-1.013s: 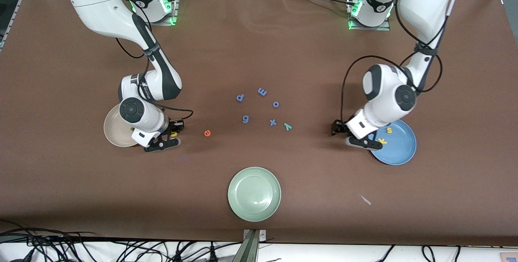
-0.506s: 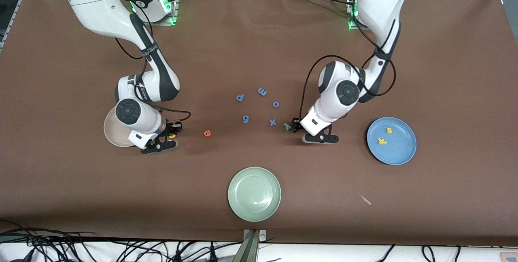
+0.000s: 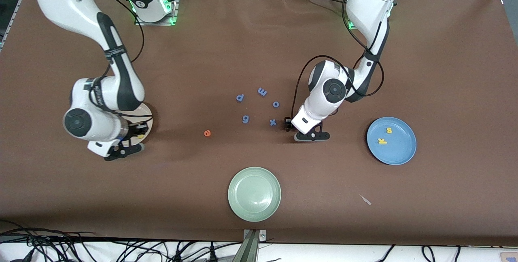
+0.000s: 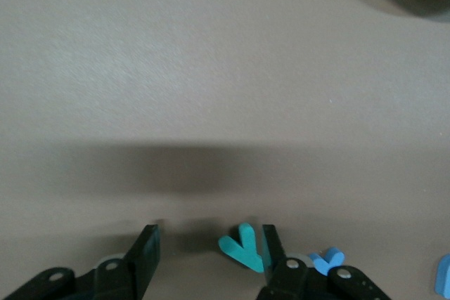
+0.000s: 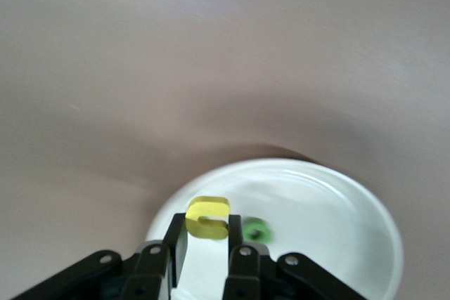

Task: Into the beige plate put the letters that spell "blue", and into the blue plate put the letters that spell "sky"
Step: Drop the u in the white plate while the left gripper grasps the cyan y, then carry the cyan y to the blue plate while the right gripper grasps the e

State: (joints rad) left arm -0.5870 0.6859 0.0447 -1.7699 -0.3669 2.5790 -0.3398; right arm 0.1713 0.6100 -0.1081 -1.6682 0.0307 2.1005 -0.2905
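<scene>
The teal y needs to complete "sky" in the blue plate [image 3: 398, 153], so I should grab it by its forked arms with my left gripper next.
My right gripper [image 5: 206, 233] is shut on the yellow u [image 3: 140, 136] and holds it over the edge of the beige plate [image 3: 147, 113]. A green letter [image 5: 255, 230] lies in that plate [image 5: 337, 230]. My left gripper [image 4: 209, 237] is open and low over the table, with the teal y [image 4: 244, 247] between its fingers, close against one of them. In the front view the left hand [image 3: 289, 125] hides the y. The orange e [image 3: 207, 133] lies on the table between the two hands. The yellow s [image 3: 389, 130] and yellow k [image 3: 382, 140] lie in the blue plate [image 3: 398, 153].
Blue letters p [image 3: 240, 98], m [image 3: 262, 91], o [image 3: 276, 104], g [image 3: 245, 119] and x [image 3: 272, 122] lie mid-table; the x [image 4: 327, 259] is just beside my left gripper. A pale green plate [image 3: 254, 193] sits nearer the front camera.
My left arm swung from over the blue plate to the teal y and came down around it. My right arm carried the yellow u from beside the beige plate to over it.
</scene>
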